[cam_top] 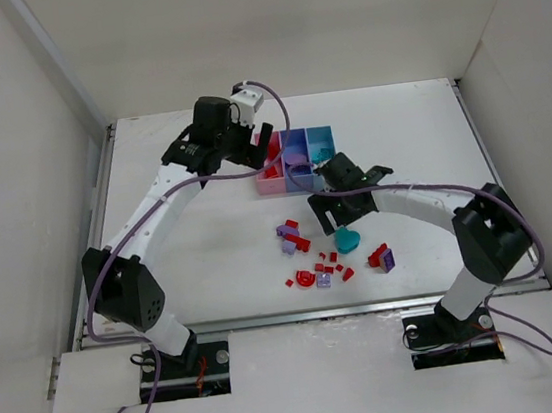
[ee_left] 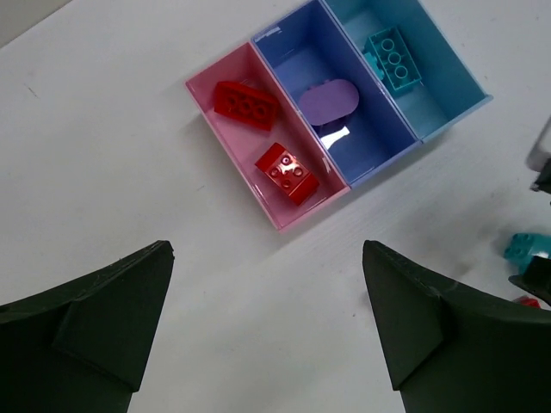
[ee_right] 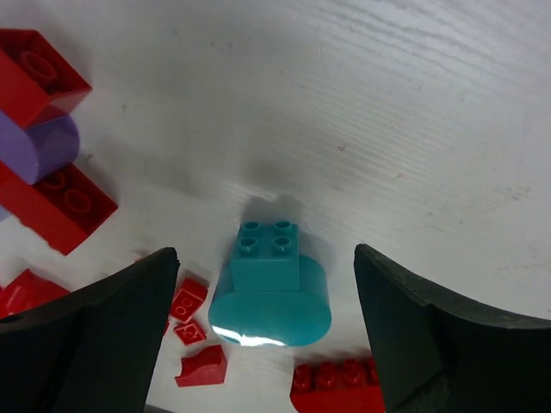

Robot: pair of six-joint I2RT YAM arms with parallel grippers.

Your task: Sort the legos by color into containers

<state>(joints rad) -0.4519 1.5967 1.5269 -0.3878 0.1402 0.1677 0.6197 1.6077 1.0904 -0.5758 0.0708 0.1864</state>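
My right gripper would leave the rounded teal piece (cam_top: 347, 240) (ee_right: 269, 288) on the table if I lifted it now, because table shows between the teal piece and both open fingers.
The containers stand in a joined row: a pink bin (ee_left: 231, 142) holding two red bricks (ee_left: 286, 172), a purple-blue bin (ee_left: 297, 69) with a lilac piece (ee_left: 327, 101), and a light blue bin (ee_left: 439, 77) with a teal brick (ee_left: 393, 58). My left gripper (ee_left: 267, 249) hangs open and empty above bare table just left of the pink bin (cam_top: 270, 175). Loose legos (cam_top: 323, 261) lie scattered mid-table. My right gripper (ee_right: 265, 251) is open, its jaws either side of a rounded teal piece (ee_right: 269, 288) that rests on the table untouched.
Small red pieces (ee_right: 188, 301) and a red brick (ee_right: 336, 383) lie close around the teal piece. Stacked red bricks with a lilac piece (ee_right: 39, 146) sit to its left. White walls enclose the table (cam_top: 172, 179) on three sides.
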